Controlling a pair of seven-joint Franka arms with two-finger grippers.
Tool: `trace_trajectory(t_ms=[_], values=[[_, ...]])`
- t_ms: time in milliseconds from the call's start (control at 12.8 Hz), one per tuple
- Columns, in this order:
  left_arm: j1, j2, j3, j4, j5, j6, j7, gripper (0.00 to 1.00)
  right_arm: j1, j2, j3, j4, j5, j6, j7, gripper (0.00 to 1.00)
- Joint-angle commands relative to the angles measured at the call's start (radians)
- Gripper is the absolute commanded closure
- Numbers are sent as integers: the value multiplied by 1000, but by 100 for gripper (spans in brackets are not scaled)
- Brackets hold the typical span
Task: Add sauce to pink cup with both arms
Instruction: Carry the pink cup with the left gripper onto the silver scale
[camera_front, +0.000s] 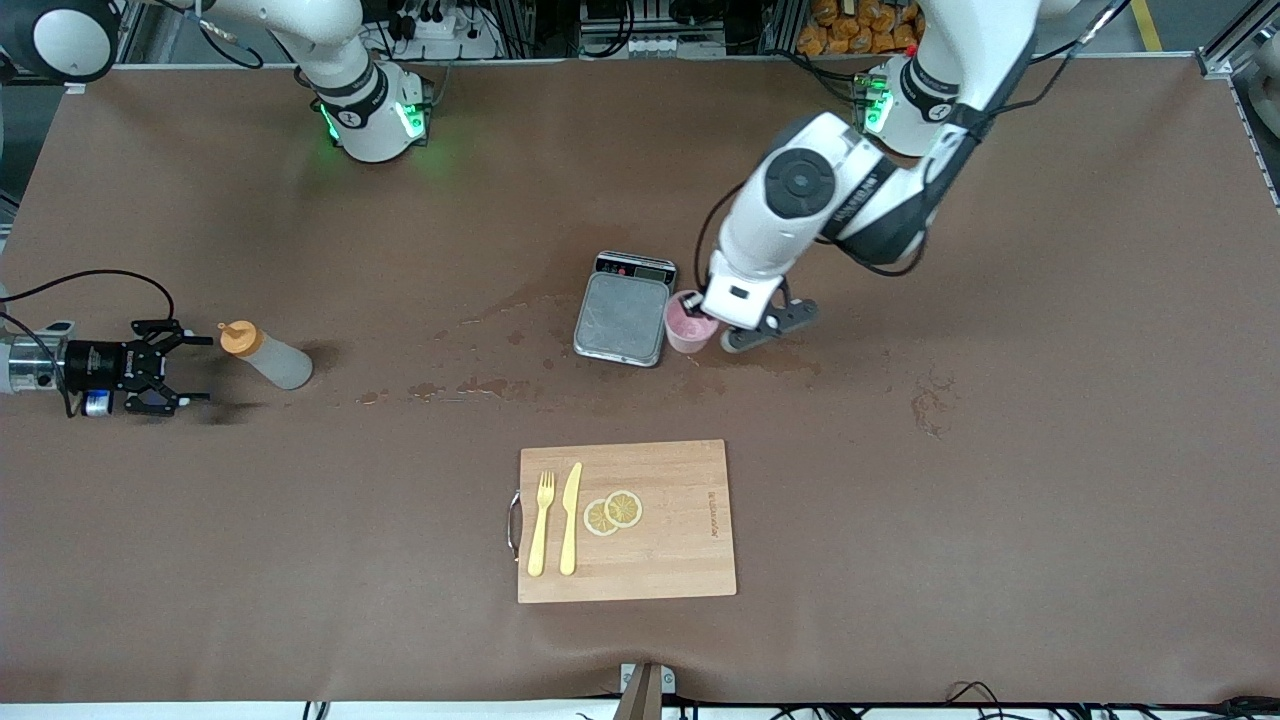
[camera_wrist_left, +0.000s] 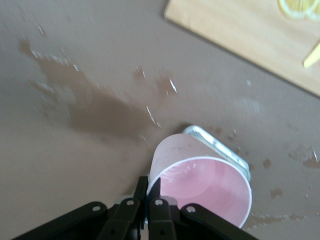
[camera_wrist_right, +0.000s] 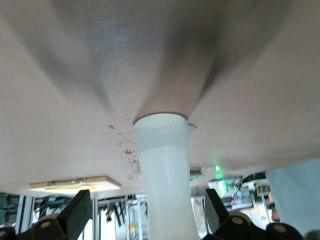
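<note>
My right gripper grabs the sauce bottle by its white body (camera_front: 278, 361) next, in order to squeeze sauce into the pink cup (camera_front: 688, 328).
The pink cup (camera_front: 688, 328) sits beside the grey scale (camera_front: 622, 318), toward the left arm's end of it. My left gripper (camera_front: 716, 322) is shut on the cup's rim, one finger inside the wall and one outside. In the left wrist view the cup (camera_wrist_left: 200, 185) looks empty in front of the gripper (camera_wrist_left: 150, 189). The sauce bottle (camera_front: 270, 358) stands upright near the right arm's end of the table. My right gripper (camera_front: 203, 370) is open and level with the table, its fingertips at the bottle's orange cap. In the right wrist view the bottle (camera_wrist_right: 165, 170) lies between the spread fingers (camera_wrist_right: 80, 212).
A wooden cutting board (camera_front: 680, 560) nearer to the front camera carries a yellow fork (camera_front: 541, 525), a yellow knife (camera_front: 570, 520) and two lemon slices (camera_front: 613, 512). Wet stains (camera_front: 480, 385) spread over the brown table between the bottle and the scale.
</note>
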Motion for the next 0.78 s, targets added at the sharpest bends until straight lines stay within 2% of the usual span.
trace_trajectory(t_ms=[0, 156, 391, 704], values=[[-70, 50, 10, 28, 28, 43, -112, 100, -15, 45, 20, 17, 48, -40, 27, 0], [-96, 83, 13, 27, 43, 84, -157, 100, -3, 47, 20, 17, 48, -72, 34, 0], [-124, 139, 10, 30, 183, 140, -284, 100, 22, 47, 22, -12, 45, -74, 17, 0], [-147, 169, 11, 41, 200, 155, -313, 100, 63, 47, 22, -26, 42, -107, 16, 0]])
